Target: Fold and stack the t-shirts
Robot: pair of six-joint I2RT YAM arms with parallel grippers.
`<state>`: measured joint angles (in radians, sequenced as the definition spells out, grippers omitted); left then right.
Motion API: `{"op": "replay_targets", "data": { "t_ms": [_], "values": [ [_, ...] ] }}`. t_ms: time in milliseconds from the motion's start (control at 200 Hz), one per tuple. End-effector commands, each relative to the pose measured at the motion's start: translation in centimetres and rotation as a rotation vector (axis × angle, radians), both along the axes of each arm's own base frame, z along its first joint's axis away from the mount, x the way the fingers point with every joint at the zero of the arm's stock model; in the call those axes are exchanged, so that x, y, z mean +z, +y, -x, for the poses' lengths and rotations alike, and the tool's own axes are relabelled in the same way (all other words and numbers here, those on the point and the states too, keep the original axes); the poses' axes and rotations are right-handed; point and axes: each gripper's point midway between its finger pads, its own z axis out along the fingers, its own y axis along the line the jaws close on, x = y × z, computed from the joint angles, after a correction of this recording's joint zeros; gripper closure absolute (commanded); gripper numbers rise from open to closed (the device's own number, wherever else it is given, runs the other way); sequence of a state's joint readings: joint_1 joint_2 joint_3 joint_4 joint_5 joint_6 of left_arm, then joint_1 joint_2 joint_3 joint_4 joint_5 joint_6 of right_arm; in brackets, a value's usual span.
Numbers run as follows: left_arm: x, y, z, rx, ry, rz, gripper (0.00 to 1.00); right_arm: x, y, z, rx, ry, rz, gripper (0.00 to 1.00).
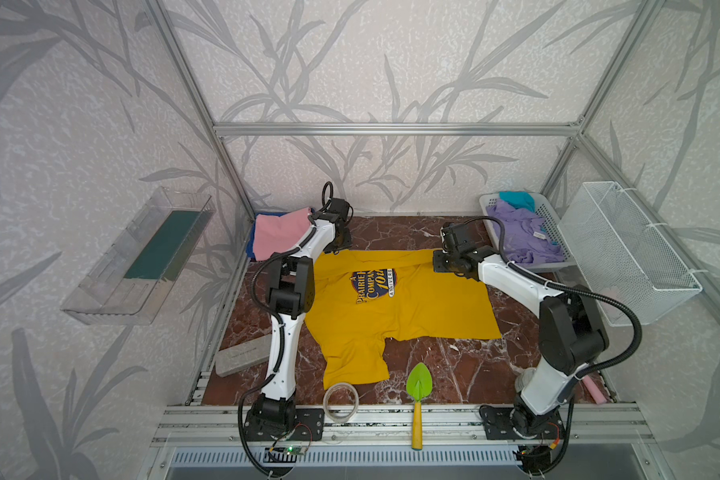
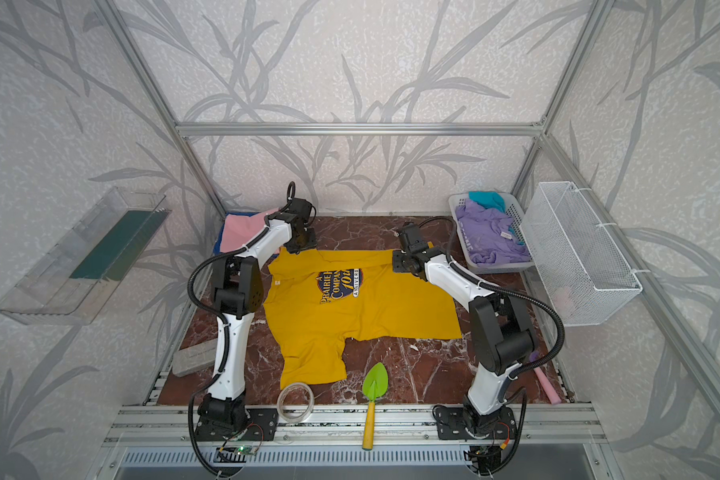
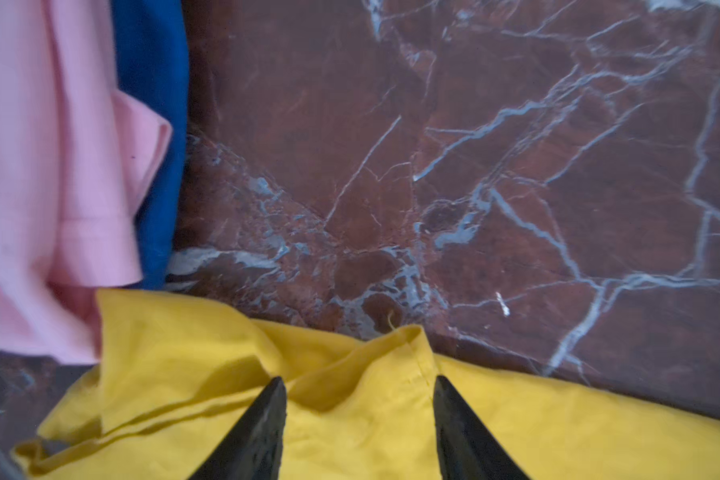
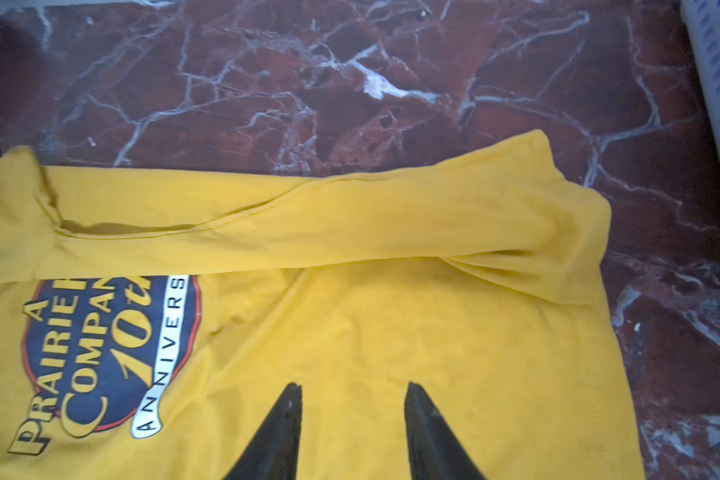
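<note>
I next need to pinch the mustard-yellow t-shirt with my left gripper by its rumpled far corner (image 1: 327, 260) near the pink t-shirt, to fold the t-shirt over the print (image 1: 373, 284).
The mustard-yellow t-shirt (image 1: 400, 307) (image 2: 350, 316) lies spread on the marble table, print up, its far edge folded over toward the print. My left gripper (image 3: 360, 380) (image 1: 336, 245) stands open over the shirt's rumpled far left corner (image 3: 350, 415), holding nothing. Above the shirt's far right part (image 4: 391, 332), my right gripper (image 4: 353, 386) (image 1: 439, 264) is open too, with flat cloth under the gap. A pink t-shirt (image 1: 277, 237) (image 3: 38, 166) lies on a blue one (image 3: 154, 104) at the far left. Lavender (image 1: 520, 237) and teal (image 1: 516, 199) t-shirts sit crumpled in the white basket (image 1: 549, 224).
A wire basket (image 1: 628, 257) hangs on the right wall and a clear shelf (image 1: 138, 257) on the left wall. Near the front lie a grey block (image 1: 242, 355), a tape roll (image 1: 341, 401), a green trowel (image 1: 418, 386) and a pink cylinder (image 1: 595, 390).
</note>
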<state>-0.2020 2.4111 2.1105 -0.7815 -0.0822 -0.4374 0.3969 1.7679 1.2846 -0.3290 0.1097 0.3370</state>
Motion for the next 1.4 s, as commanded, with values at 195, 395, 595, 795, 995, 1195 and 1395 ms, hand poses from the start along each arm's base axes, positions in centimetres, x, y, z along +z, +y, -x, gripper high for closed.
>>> {"op": "replay_targets", "data": {
  "t_ms": [195, 395, 595, 795, 995, 1195, 1395],
  "values": [
    [-1.0, -0.2, -0.2, -0.013, 0.041, -0.01, 0.9, -1.4, -0.3, 0.6, -0.004, 0.063, -0.044, 0.57],
    [1.7, -0.1, 0.0, -0.012, 0.003, -0.004, 1.0, -1.2, -0.3, 0.9, 0.004, 0.063, -0.058, 0.56],
    [6.0, -1.1, 2.7, -0.022, -0.056, 0.028, 1.0, -0.3, -0.7, 1.5, -0.004, 0.048, -0.061, 0.57],
    [7.3, -2.7, 7.1, -0.047, -0.08, 0.045, 1.0, 0.6, -0.4, 2.2, 0.008, 0.032, -0.094, 0.57],
    [3.6, -3.9, 13.0, -0.04, -0.006, 0.063, 1.0, 1.0, -0.9, 3.0, 0.006, 0.021, -0.092, 0.56],
    [-0.1, -7.3, 19.1, -0.096, 0.085, 0.056, 1.0, 0.9, -1.2, 3.7, 0.01, 0.017, -0.082, 0.56],
    [-2.3, -8.9, 23.6, -0.137, 0.177, -0.002, 0.69, 0.7, -1.0, 4.1, 0.01, 0.02, -0.116, 0.55]
  ]
}}
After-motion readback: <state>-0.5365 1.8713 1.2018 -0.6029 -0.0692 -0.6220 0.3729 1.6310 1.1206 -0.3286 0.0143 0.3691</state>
